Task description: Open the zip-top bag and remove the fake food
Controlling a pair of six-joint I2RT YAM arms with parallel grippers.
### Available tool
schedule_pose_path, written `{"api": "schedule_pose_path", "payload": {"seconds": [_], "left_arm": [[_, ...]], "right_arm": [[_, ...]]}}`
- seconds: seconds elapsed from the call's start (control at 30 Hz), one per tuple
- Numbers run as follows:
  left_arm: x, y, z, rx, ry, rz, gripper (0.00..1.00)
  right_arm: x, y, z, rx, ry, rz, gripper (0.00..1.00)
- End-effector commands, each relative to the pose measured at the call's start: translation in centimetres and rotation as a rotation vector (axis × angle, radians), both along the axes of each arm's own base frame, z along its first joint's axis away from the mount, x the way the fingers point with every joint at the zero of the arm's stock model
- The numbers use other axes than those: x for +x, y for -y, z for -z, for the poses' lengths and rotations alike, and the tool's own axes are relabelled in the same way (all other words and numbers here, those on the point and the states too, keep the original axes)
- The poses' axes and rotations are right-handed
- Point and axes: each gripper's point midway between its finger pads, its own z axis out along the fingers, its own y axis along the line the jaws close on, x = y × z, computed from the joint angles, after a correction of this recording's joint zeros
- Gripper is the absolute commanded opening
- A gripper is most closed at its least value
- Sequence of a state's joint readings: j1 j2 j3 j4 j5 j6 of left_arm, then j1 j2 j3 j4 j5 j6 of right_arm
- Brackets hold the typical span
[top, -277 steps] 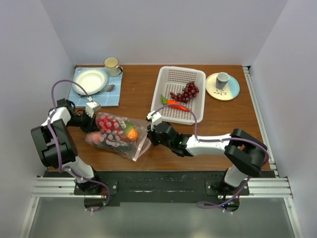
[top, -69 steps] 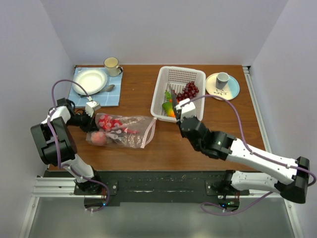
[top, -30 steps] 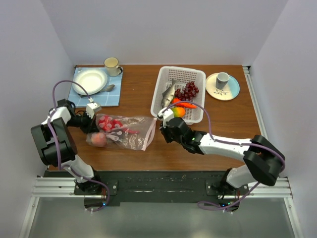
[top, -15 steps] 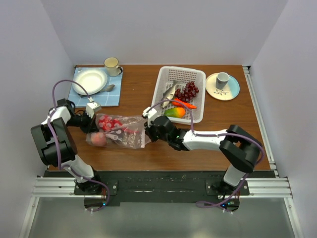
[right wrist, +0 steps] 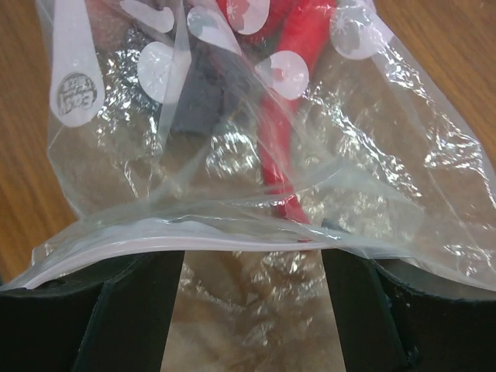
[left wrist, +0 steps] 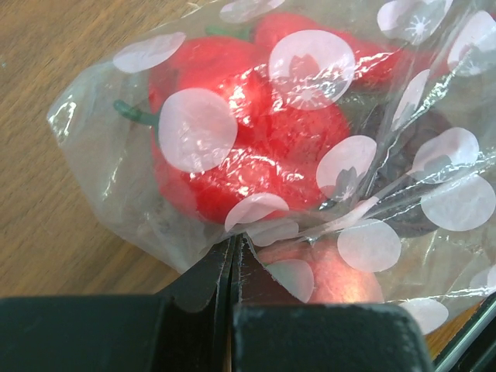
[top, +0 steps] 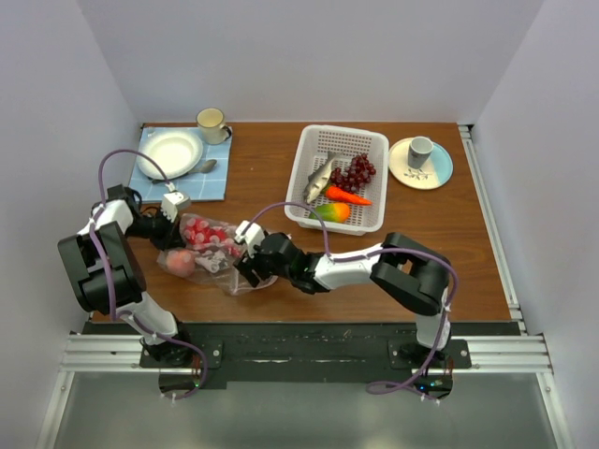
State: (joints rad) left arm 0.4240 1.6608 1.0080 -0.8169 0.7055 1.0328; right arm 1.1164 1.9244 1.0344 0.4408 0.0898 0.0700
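The right gripper grabs the chili's thin tip at the bag's opening [right wrist: 292,211] next, to draw the red chili [right wrist: 280,147] lengthwise out of the zip-top bag.
The zip-top bag [top: 213,258] lies on the table at the left, clear with pale dots [left wrist: 198,128]. My left gripper [top: 174,230] is shut on a fold of the bag's far-left edge [left wrist: 232,249]. Inside the bag are red fake food pieces [left wrist: 256,124], a pink-red round fruit [top: 181,263] and a red chili [right wrist: 280,147]. My right gripper [top: 243,269] stands open at the bag's mouth. Its fingers [right wrist: 132,310] sit under the plastic, with the pink zip strip [right wrist: 194,242] running across them. Grapes [top: 357,172], a carrot [top: 345,196] and a mango [top: 331,212] lie in the white basket [top: 372,140].
A toy fish [top: 318,179] also lies in the basket. A plate with a cup [top: 420,159] stands at the back right. At the back left are a blue mat [top: 217,182] with a white plate [top: 170,152], a spoon and a mug [top: 212,122].
My right arm swung left from the basket to the bag's mouth, and its gripper went from shut to open. The bag's mouth end got pushed in. The left gripper kept still.
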Motion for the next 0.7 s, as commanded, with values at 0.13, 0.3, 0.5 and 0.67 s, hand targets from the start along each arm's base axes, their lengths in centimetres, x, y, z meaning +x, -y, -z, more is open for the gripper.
{"api": "schedule_pose_path", "payload": {"seconds": [0.13, 0.3, 0.5, 0.67], "left_arm": [[0.7, 0.0, -0.8, -0.003, 0.023, 0.022, 0.0], [0.5, -0.2, -0.7, 0.012, 0.021, 0.027, 0.0], [0.6, 0.0, -0.4, -0.004, 0.011, 0.029, 0.0], [0.6, -0.1, -0.8, 0.001, 0.015, 0.028, 0.0]], "right_arm": [[4.1, -2.0, -1.6, -0.01, 0.22, 0.058, 0.71], [4.9, 0.6, -0.8, -0.063, 0.281, 0.121, 0.67], [3.7, 1.3, 0.3, -0.043, 0.238, 0.091, 0.64], [3.2, -1.6, -0.2, 0.01, 0.183, 0.024, 0.6]]}}
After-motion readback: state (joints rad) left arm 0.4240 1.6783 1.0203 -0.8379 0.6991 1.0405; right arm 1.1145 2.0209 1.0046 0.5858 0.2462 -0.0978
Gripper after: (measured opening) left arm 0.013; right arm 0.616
